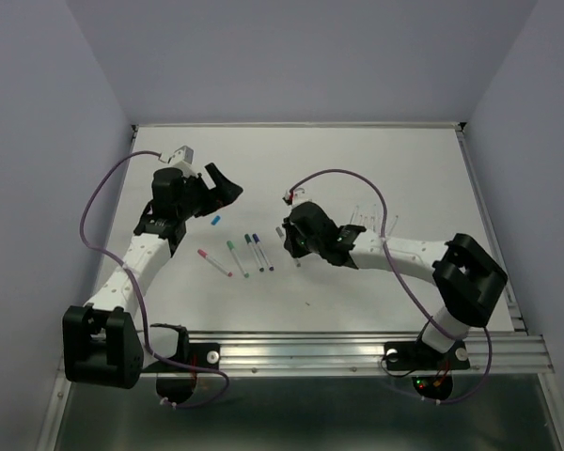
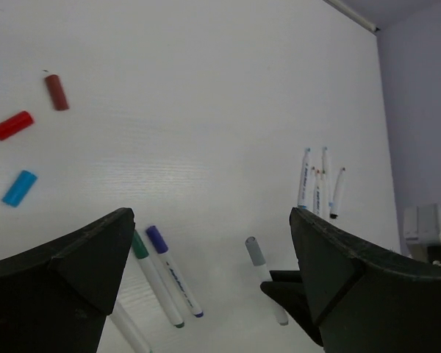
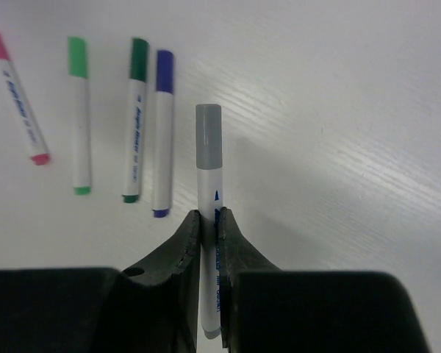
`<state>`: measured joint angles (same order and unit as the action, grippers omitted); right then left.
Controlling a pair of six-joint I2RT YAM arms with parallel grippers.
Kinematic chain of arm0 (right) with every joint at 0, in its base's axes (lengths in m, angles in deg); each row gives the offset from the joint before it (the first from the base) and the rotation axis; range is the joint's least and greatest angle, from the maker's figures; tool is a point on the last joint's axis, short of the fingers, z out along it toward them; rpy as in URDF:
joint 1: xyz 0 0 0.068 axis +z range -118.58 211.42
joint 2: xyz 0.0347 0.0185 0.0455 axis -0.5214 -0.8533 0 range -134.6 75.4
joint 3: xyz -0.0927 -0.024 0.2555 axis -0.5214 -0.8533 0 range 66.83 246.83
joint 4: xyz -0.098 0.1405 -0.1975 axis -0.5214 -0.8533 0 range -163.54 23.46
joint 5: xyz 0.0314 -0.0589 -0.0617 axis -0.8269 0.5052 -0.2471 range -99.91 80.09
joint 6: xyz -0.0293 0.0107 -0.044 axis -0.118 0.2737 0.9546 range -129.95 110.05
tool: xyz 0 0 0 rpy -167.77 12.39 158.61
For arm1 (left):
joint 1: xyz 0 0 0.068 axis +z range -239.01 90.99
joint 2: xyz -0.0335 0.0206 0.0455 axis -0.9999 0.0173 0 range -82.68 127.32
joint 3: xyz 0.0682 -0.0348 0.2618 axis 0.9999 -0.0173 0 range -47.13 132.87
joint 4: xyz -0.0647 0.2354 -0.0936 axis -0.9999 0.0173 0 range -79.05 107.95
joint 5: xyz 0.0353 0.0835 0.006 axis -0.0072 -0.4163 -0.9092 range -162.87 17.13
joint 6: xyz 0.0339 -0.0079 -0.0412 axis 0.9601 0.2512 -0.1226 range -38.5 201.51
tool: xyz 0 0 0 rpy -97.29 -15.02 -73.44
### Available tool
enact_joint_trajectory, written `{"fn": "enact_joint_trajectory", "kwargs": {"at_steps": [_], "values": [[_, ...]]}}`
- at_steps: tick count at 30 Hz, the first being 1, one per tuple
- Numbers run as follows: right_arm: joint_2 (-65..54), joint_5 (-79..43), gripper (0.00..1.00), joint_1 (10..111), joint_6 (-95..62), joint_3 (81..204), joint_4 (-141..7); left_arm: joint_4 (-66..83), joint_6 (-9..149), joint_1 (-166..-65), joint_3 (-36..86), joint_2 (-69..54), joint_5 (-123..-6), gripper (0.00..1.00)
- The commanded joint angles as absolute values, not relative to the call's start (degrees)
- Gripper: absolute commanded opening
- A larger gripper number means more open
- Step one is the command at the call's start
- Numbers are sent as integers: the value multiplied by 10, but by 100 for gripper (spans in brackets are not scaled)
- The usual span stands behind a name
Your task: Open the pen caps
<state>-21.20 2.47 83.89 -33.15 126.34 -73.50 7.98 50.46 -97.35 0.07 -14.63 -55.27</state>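
To pull the cap open, my left gripper should next grip the pen's grey cap (image 1: 281, 232) (image 2: 256, 251), leaving the pen's white body to my right gripper.
My right gripper (image 3: 209, 218) is shut on the white barrel of a grey-capped pen (image 3: 209, 191), low over the table; its grey cap (image 3: 208, 136) sticks out ahead of the fingers. In the top view the right gripper (image 1: 288, 237) sits right of a row of capped pens (image 1: 252, 252): pink (image 3: 18, 95), light green (image 3: 79, 118), dark green (image 3: 136, 118) and blue (image 3: 162, 125). My left gripper (image 1: 222, 188) hangs open above the table with nothing in it. From the left wrist, that gripper (image 2: 209, 217) looks down on the grey-capped pen (image 2: 259, 259).
Loose caps lie at the left: dark red (image 2: 56, 92), red (image 2: 12, 125) and light blue (image 2: 20, 187). Several uncapped white pens (image 2: 320, 184) lie together at the right, behind my right arm (image 1: 404, 252). Grey walls enclose the white table (image 1: 404, 169).
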Motion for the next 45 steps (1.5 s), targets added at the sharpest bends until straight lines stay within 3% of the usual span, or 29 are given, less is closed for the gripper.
{"fn": "enact_joint_trajectory", "kwargs": {"at_steps": [1, 15, 26, 30, 36, 41, 45], "values": [[-136, -38, 1, 815, -285, 1245, -619, -49, 476, -986, -31, -167, -398, 99], [-56, -94, 1, 804, -307, 1220, -523, -147, 402, -1096, -34, -136, -406, 98], [-40, -94, 1, 804, -319, 1210, -478, -148, 398, -1098, -31, -130, -415, 87], [-45, -111, 1, 804, -320, 1213, -476, -152, 393, -1099, -27, -125, -413, 75], [-65, -103, 1, 804, -324, 1222, -464, -158, 388, -1105, -27, -123, -419, 47], [-77, -103, 1, 804, -319, 1229, -464, -158, 387, -1105, -28, -125, -424, 33], [-81, -115, 1, 804, -313, 1227, -467, -158, 387, -1105, -27, -125, -434, 7]]}}
